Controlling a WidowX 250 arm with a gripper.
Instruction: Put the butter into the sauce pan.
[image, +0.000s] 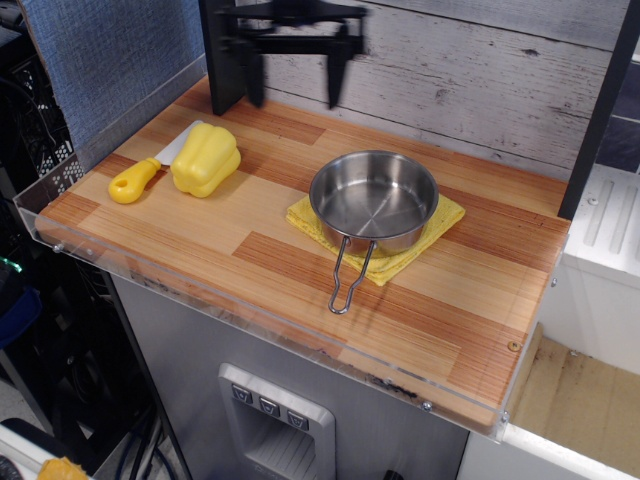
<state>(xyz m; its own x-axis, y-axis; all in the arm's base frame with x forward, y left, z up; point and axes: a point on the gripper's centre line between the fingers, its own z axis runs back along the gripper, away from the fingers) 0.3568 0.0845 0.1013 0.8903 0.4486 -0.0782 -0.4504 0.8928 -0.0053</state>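
My gripper grabs the yellow bell pepper (206, 158) by its ridged long sides next, to put it into the sauce pan (373, 200).
The yellow bell pepper, glossy and ridged, lies on the wooden counter at the left. The sauce pan (373, 200), round shiny steel and empty, sits on a yellow cloth at the centre, its wire handle (348, 275) pointing toward the front edge. My gripper (293, 96) is black, blurred by motion, and hangs open and empty above the back of the counter, up and to the right of the bell pepper and to the left of the pan. Its fingers (335, 80) point down, wide apart.
A toy knife with a yellow handle (135, 181) lies touching the bell pepper's left side. A yellow cloth (440, 222) lies under the pan. A dark post (222, 60) stands at the back left. A clear plastic lip (250, 300) runs along the counter's front edge.
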